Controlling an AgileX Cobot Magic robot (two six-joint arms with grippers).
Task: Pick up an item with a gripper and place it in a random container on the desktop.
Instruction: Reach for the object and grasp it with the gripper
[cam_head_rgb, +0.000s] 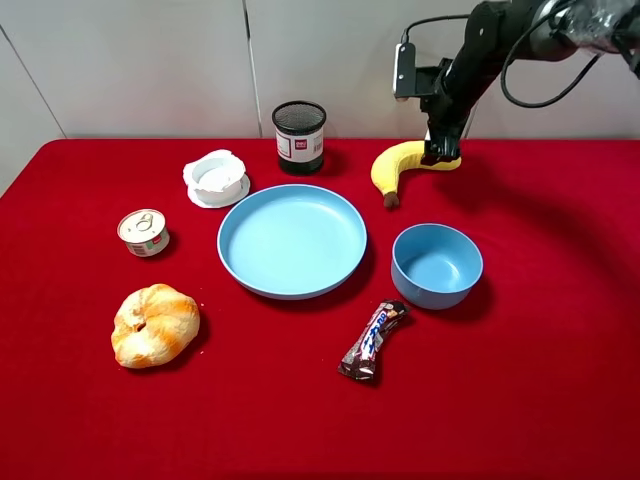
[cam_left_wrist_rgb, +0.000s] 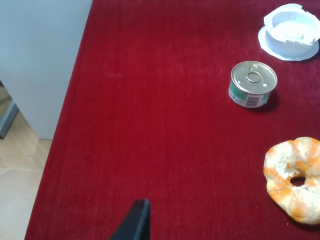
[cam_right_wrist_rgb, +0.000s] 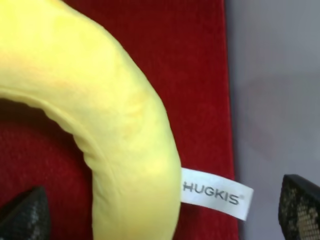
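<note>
The yellow plush banana needs to go on the light-blue plate, so my right gripper should next grab the banana by its tagged end.
The yellow plush banana lies on the red desktop at the back, right of the middle, with its brown tip toward the front. My right gripper reaches down over its far end. In the right wrist view the banana with its white tag fills the gap of the gripper; the black fingers stand wide on either side, not pressing it. The large light-blue plate sits empty in the middle. Only one black fingertip of my left gripper shows, over bare cloth near the table's left edge.
A smaller blue bowl stands right of the plate. A black mesh cup and a white dish are behind it. A tin can, a croissant and a chocolate bar lie nearer the front.
</note>
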